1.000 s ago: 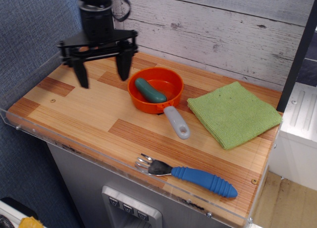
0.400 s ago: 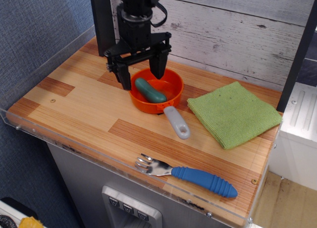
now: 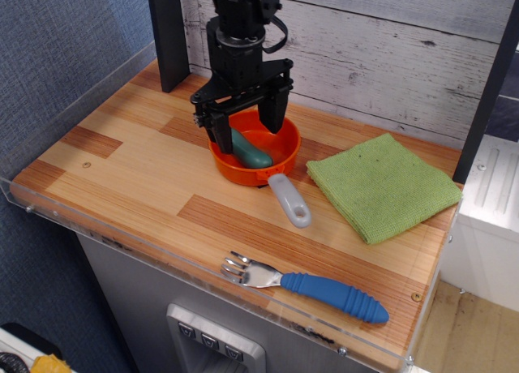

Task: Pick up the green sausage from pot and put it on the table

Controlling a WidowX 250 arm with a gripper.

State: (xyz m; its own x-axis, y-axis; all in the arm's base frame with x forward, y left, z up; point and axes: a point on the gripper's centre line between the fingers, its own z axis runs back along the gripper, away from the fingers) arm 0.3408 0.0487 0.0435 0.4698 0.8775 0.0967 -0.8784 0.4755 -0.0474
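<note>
My gripper picks up the sausage by its long sides next, since open space remains there. The sausage's tip lies close against the pot's side (image 3: 258, 174).
The green sausage (image 3: 250, 151) lies inside the orange pot (image 3: 261, 169), slanting from upper left to lower right. The pot sits on the striped wood table (image 3: 154, 186), its grey handle (image 3: 289, 200) pointing to the front right. My gripper (image 3: 246, 122) hangs directly over the pot with its two black fingers spread wide, one at the pot's left rim and one over its middle. The sausage lies between and below the fingers. The gripper is open and holds nothing.
A square green cloth (image 3: 381, 186) lies right of the pot. A blue-handled fork (image 3: 312, 288) lies near the front acrylic rim. A dark post (image 3: 168, 36) stands at the back left, in front of the grey plank wall.
My gripper has moved right from above the table's left part to over the pot and has come lower around the sausage. The sausage and pot have not moved.
</note>
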